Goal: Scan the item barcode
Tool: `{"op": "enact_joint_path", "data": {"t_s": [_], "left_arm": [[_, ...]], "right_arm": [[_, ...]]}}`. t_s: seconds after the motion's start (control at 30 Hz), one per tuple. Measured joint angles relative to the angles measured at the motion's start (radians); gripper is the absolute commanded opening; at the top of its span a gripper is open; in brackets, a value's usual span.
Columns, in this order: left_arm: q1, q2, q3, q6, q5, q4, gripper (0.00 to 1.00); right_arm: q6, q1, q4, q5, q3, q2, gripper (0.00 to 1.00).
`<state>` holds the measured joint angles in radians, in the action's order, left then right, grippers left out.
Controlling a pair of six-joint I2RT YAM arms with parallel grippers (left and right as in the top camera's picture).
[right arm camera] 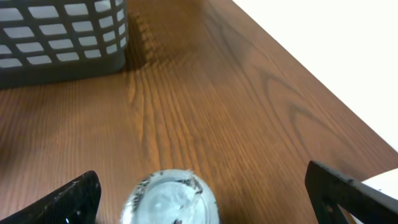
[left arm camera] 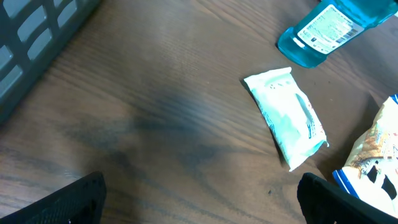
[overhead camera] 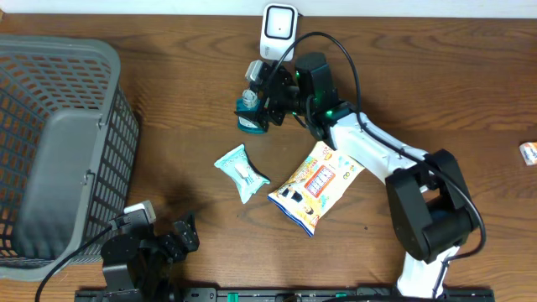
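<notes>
I will grab the teal bottle by its cap end (overhead camera: 250, 98) (right arm camera: 171, 200) with my right gripper next. The barcode label on the bottle's body then stays uncovered to scan.
A teal bottle (overhead camera: 248, 122) with a clear cap stands at the table's back middle, just below the white barcode scanner (overhead camera: 278, 25). My right gripper (overhead camera: 260, 92) hovers over the bottle, open. In the right wrist view the cap (right arm camera: 171, 202) sits between the spread fingers (right arm camera: 74, 200), nearer the left one, untouched by either. My left gripper (overhead camera: 180, 237) rests open near the front left edge with nothing in it. In the left wrist view the gripper (left arm camera: 202, 205) faces bare wood, and the bottle (left arm camera: 326, 31) is far ahead.
A grey mesh basket (overhead camera: 59, 143) fills the left side. A pale blue wipes pack (overhead camera: 242, 172) and a yellow snack bag (overhead camera: 315, 186) lie mid-table. A small orange-and-white item (overhead camera: 529, 153) sits at the right edge. The table's far edge runs behind the scanner.
</notes>
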<state>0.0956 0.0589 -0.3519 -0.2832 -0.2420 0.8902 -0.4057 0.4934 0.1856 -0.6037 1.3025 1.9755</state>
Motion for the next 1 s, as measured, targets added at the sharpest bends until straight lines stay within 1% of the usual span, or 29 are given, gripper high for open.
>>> {"op": "enact_joint_path", "data": {"t_s": [0.2,0.43,0.53,0.6,0.63,0.7,0.73,0.87,0.9,0.97,1.0], "left_arm": [[0.0,0.0,0.0,0.0,0.0,0.0,0.98],[0.0,0.0,0.0,0.0,0.0,0.0,0.98],[0.0,0.0,0.0,0.0,0.0,0.0,0.98],[0.0,0.0,0.0,0.0,0.0,0.0,0.98],[0.0,0.0,0.0,0.0,0.0,0.0,0.98],[0.0,0.0,0.0,0.0,0.0,0.0,0.98],[0.0,0.0,0.0,0.0,0.0,0.0,0.98],[0.0,0.0,0.0,0.0,0.0,0.0,0.98],[0.0,0.0,0.0,0.0,0.0,0.0,0.98],[0.0,0.0,0.0,0.0,0.0,0.0,0.98],[0.0,0.0,0.0,0.0,0.0,0.0,0.98]], "right_arm": [[0.013,0.024,0.057,-0.002,0.0,0.048,0.99],[0.016,0.048,0.062,-0.006,0.031,0.096,0.99],[0.024,0.047,0.058,-0.002,0.05,0.117,0.95],[0.03,0.047,0.055,-0.002,0.064,0.13,0.87],[0.032,0.047,0.049,-0.002,0.069,0.135,0.8],[0.035,0.047,0.036,-0.001,0.073,0.139,0.59],[0.037,0.047,0.03,-0.001,0.073,0.14,0.45],[0.043,0.046,0.012,0.005,0.073,0.141,0.26],[0.047,0.046,0.009,0.008,0.073,0.142,0.19],[0.052,0.046,0.002,0.005,0.076,0.142,0.14],[0.053,0.046,-0.003,0.007,0.077,0.142,0.09]]}}
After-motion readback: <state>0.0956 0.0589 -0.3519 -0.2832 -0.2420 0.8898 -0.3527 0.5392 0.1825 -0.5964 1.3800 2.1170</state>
